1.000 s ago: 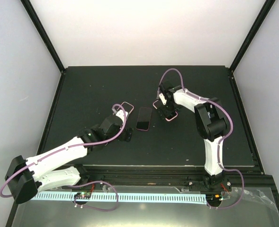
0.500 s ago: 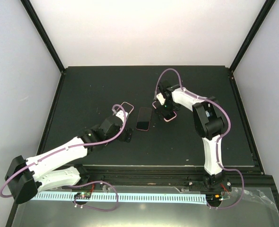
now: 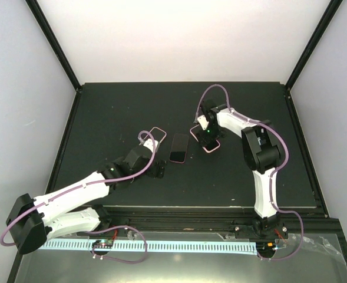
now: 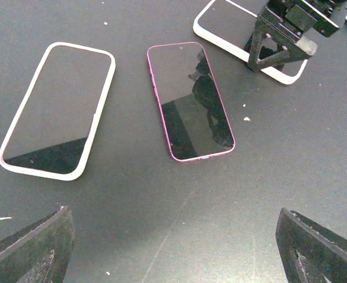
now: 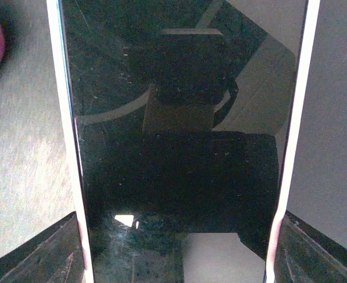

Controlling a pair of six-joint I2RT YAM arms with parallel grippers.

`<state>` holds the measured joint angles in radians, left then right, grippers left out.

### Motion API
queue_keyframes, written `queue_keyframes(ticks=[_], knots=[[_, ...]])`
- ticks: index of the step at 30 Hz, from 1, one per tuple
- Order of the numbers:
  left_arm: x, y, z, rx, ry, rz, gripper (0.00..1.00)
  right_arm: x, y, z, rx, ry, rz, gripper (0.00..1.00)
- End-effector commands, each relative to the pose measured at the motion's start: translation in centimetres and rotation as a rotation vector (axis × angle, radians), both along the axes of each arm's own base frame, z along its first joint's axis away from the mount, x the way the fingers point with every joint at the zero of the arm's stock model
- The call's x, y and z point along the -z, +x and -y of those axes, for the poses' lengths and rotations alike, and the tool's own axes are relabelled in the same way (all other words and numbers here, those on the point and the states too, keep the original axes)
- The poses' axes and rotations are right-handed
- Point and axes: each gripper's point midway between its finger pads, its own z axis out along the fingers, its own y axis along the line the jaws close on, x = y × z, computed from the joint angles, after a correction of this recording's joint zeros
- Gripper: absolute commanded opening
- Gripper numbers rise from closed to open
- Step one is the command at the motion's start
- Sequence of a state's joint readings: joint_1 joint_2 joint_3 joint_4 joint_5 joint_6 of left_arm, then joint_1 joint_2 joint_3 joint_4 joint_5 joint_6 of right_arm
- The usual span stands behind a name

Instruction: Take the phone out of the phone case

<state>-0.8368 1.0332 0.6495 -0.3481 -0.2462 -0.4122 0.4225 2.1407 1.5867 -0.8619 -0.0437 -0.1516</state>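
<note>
My left gripper is to grab the white case by its long edge (image 4: 222, 44) next, so my right gripper can let go and start working the phone (image 4: 229, 22) out.
A phone in a white case (image 5: 179, 147) lies flat and fills the right wrist view. My right gripper (image 5: 179, 259) is closed on it, one finger (image 5: 43, 253) against each long edge of the case. The fingers grip it from both sides. The top view shows this gripper (image 3: 205, 134) on the cased phone (image 3: 211, 146). It also shows in the left wrist view (image 4: 282, 41). My left gripper (image 4: 173, 253) is open and empty, low over the mat, short of the phones; the top view shows it (image 3: 157, 168) too.
A pink-edged phone (image 4: 191, 100) lies screen up in the middle (image 3: 179, 147). A second white-cased phone (image 4: 58, 109) lies to its left (image 3: 157, 134). The black mat (image 3: 102, 118) has raised frame rails around it.
The right arm has shifted slightly while its gripper stays over the white-cased phone. The left arm and the phones have not visibly moved.
</note>
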Motion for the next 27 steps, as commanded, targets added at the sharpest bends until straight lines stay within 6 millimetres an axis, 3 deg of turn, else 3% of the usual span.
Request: queue_keyframes(ticks=[1, 6, 11, 17, 20, 24, 27], knots=[[-0.7, 0.3, 1.1, -0.027, -0.133, -0.015, 0.94, 0.4, -4.6, 0.9, -0.01, 0.026, -0.121, 0.68], [-1.4, 1.1, 2.8, -0.059, -0.298, -0.05, 0.93, -4.7, -6.7, -0.6, -0.081, 0.207, -0.004, 0.6], [-3.4, 2.7, 5.7, -0.025, -0.46, -0.09, 0.91, -7.8, -8.6, -1.5, -0.115, 0.352, 0.106, 0.58], [-5.4, 4.9, 10.4, 0.05, -0.624, -0.133, 0.82, -9.8, -9.8, -2.6, -0.113, 0.476, 0.146, 0.57], [-5.8, 5.6, 11.7, 0.043, -0.716, -0.16, 0.77, -10.8, -10.0, -2.9, -0.11, 0.503, 0.146, 0.57], [-5.5, 6.6, 13.3, 0.039, -0.783, -0.2, 0.75, -11.6, -10.3, -3.2, -0.126, 0.535, 0.159, 0.57], [-4.5, 7.3, 14.8, 0.044, -0.803, -0.249, 0.67, -11.8, -10.6, -3.3, -0.131, 0.55, 0.154, 0.57]])
